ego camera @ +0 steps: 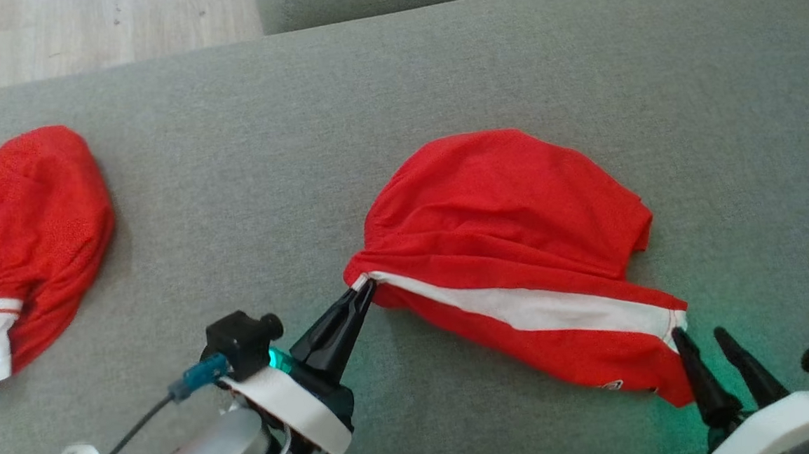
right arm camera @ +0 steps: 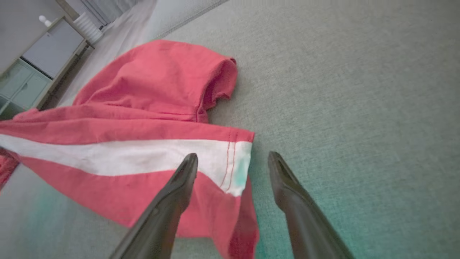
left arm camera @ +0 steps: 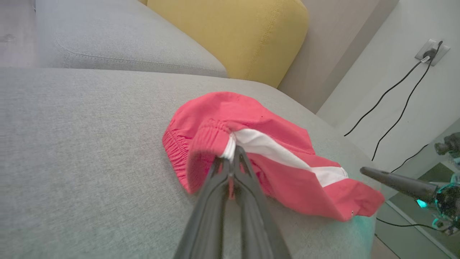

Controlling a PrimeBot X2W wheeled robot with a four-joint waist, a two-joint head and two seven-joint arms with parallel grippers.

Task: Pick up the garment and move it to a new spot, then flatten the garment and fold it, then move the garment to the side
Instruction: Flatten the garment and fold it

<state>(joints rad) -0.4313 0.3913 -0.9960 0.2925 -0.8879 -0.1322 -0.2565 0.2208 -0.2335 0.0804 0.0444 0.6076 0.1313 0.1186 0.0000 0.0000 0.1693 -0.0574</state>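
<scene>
My right gripper is going to grab the white stripe by its hem end (ego camera: 673,324) next, and this will flatten the shorts (ego camera: 501,204) for folding.
The garment (ego camera: 509,213) is a pair of red shorts with a white side stripe, lying crumpled on the grey sofa cushion (ego camera: 396,94). My left gripper (ego camera: 365,289) is shut on the garment's left corner at the waistband, also seen in the left wrist view (left arm camera: 233,153) pinching the white stripe's end. My right gripper (ego camera: 697,334) stands open at the garment's right corner, its fingers spread with nothing between them; in the right wrist view (right arm camera: 233,158) one finger lies over the cloth (right arm camera: 143,108) and the other over bare cushion.
A second red and white garment (ego camera: 18,229) lies at the cushion's left edge. A yellow cushion (left arm camera: 233,36) stands behind the sofa seat. Wooden floor (ego camera: 83,29) shows beyond the cushion's far edge. Cables (left arm camera: 395,93) hang from a wall socket.
</scene>
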